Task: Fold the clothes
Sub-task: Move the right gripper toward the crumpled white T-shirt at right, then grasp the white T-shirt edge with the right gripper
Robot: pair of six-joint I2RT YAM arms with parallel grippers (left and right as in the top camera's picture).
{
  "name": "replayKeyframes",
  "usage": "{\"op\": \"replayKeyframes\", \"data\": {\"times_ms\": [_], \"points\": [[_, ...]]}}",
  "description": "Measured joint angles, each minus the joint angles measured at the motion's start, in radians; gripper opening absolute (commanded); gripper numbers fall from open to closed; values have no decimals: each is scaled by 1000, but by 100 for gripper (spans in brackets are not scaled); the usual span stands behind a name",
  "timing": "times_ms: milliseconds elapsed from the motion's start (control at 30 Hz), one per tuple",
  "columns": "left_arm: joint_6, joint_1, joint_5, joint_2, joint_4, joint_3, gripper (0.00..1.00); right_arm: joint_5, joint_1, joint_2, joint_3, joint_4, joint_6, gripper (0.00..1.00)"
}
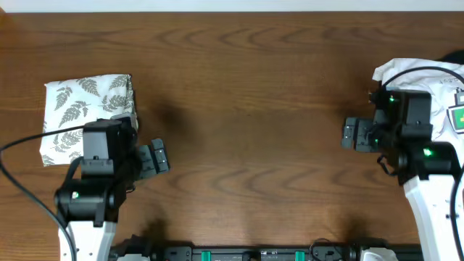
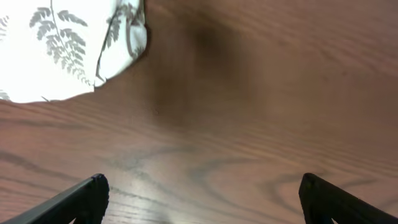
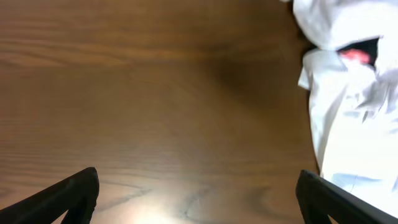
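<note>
The robot's right gripper should next draw the crumpled white T-shirt out for folding, grabbing the T-shirt by its edge facing the empty wood.
The white T-shirt (image 1: pixel 435 83) lies crumpled at the table's right edge, its green-and-yellow graphic (image 1: pixel 458 118) showing beside my right arm. It also shows in the right wrist view (image 3: pixel 351 93) at the right side, with a small red mark in a dark fold. My right gripper (image 1: pixel 353 135) is open and empty over bare wood, just left of the shirt; its fingers frame bare table in its wrist view (image 3: pixel 198 193). My left gripper (image 1: pixel 159 158) is open and empty over bare wood at the lower left (image 2: pixel 202 196).
A folded white fern-print cloth (image 1: pixel 87 116) lies at the left, partly under my left arm, and shows in the left wrist view (image 2: pixel 68 46). A black item (image 1: pixel 453 58) peeks in at the far right edge. The wooden table (image 1: pixel 254 94) spans the middle.
</note>
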Motion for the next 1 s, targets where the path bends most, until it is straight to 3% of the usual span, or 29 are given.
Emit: {"op": "replayKeyframes", "data": {"times_ms": [233, 533, 867, 1000], "points": [[0, 0, 0, 38, -3, 0, 98, 171, -153, 100, 0, 0, 96, 99], [0, 0, 0, 37, -3, 0, 98, 246, -394, 343, 0, 53, 87, 99], [0, 0, 0, 37, -3, 0, 98, 249, -426, 605, -3, 132, 68, 96], [0, 0, 0, 37, -3, 0, 98, 252, -426, 649, -1, 166, 61, 85]]}}
